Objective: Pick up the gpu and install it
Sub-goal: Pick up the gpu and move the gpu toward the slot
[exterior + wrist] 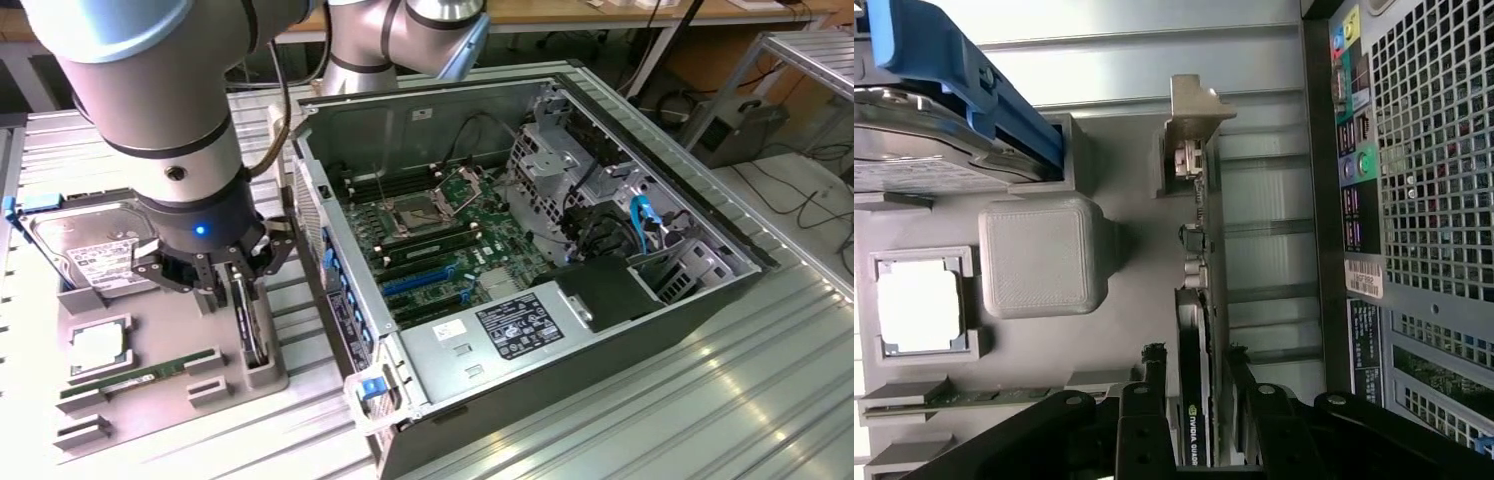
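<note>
Next, my gripper grabs its flat-sided black shroud (248, 325) to install the GPU. The GPU's far end has a bent bracket and jutting components.
The gpu (248, 325) stands on its long edge in a slot of the grey holder tray (160, 320), at the exterior view's left. In the wrist view the gpu (1199, 250) shows as a thin card seen edge-on, with its silver bracket at the far end. My gripper (227, 285) is lowered right over the card. Its two black fingers (1152, 375) straddle the card near one end, with a small gap on each side, so the gripper (1197, 365) is open and holds nothing.
The open computer case (721, 250) lies beside the tray, its motherboard and blue slots (420, 280) exposed; its perforated rear panel (1424, 200) is close by. The tray also holds a hard drive (94, 240), a processor (100, 345) and a memory stick (140, 372).
</note>
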Robot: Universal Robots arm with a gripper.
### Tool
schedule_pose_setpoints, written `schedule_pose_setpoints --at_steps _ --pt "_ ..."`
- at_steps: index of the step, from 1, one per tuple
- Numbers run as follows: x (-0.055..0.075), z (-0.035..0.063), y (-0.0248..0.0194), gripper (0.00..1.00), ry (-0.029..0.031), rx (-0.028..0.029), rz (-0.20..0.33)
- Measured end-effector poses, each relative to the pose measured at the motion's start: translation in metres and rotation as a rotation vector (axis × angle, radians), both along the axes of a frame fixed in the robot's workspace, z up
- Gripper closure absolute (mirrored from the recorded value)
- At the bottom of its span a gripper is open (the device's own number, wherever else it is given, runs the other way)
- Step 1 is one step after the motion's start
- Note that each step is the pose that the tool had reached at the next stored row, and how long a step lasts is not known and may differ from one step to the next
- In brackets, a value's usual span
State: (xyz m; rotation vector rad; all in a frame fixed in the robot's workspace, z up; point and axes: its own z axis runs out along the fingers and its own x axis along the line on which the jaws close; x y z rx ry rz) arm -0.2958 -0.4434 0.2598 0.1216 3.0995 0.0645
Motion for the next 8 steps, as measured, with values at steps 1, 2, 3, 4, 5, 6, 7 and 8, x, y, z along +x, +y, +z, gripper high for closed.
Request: schedule_pose_setpoints --at_steps 1,2,3,4,5,6,7,8 --pt "-0.0001 -0.0015 0.0001 0.64 -0.0008 0.0 0.0" --pt "-0.0002 -0.0027 0.0001 0.64 -0.0015 -0.0001 0.0" --pt "-0.0004 -0.0038 0.0003 0.64 -0.0021 0.0 0.0" --pt "-0.0005 -0.0049 0.0005 0.64 -0.0029 0.0001 0.0" --pt "-0.0007 -0.0059 0.0007 0.64 -0.0036 0.0004 0.0" --pt "-0.0009 -0.0068 0.0008 0.64 -0.0044 0.0008 0.0" --pt "-0.001 -0.0076 0.001 0.64 -0.0053 0.0016 0.0" --pt "-0.0011 -0.0081 0.0011 0.64 -0.0058 0.0023 0.0"
